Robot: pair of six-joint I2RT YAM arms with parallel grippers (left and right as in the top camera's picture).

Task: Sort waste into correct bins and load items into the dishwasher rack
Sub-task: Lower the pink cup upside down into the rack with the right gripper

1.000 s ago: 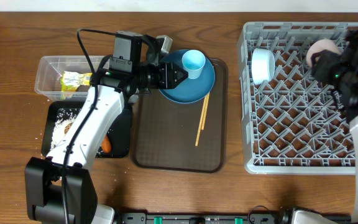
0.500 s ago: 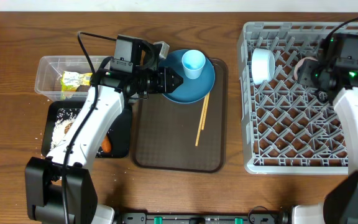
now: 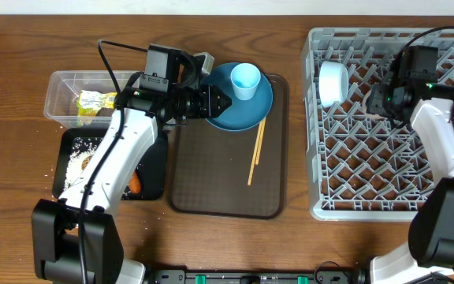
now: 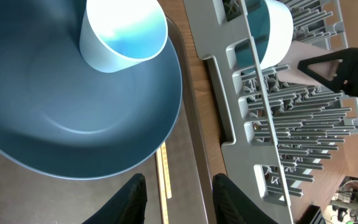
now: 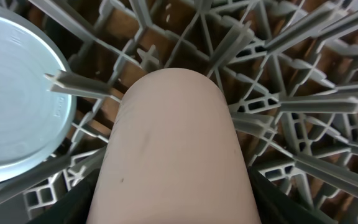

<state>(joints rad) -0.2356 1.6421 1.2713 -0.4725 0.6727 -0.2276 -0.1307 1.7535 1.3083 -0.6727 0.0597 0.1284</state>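
I need to release the pink cup with my right gripper, because the grey rack's wires are around the pink cup's sides at the same level as the white bowl.
My right gripper [image 5: 178, 208] is shut on the pink cup [image 5: 176, 137], holding it low among the pegs of the grey dishwasher rack [image 3: 385, 170]. The white bowl [image 3: 333, 83] stands on edge just left of it. In the overhead view the arm hides most of the cup. My left gripper [image 3: 225, 101] is open and empty, hovering at the left rim of the blue plate [image 3: 247, 110]. The light blue cup [image 3: 245, 80] sits on that plate. The chopsticks [image 3: 256, 151] lie on the brown tray [image 3: 211, 173]; in the left wrist view they run between my fingers [image 4: 132, 199].
The clear tub [image 3: 60, 88] at the left holds the yellow-green wrapper [image 3: 97, 101]. Below it the black tray [image 3: 154, 170] holds white rice [image 3: 77, 162] and a carrot stick [image 3: 135, 183]. My left arm reaches across both bins. The rack fills the right side.
My right gripper has carried the pink cup leftward and down into the rack, beside the bowl. The left gripper has drawn back slightly from the plate, then held still.
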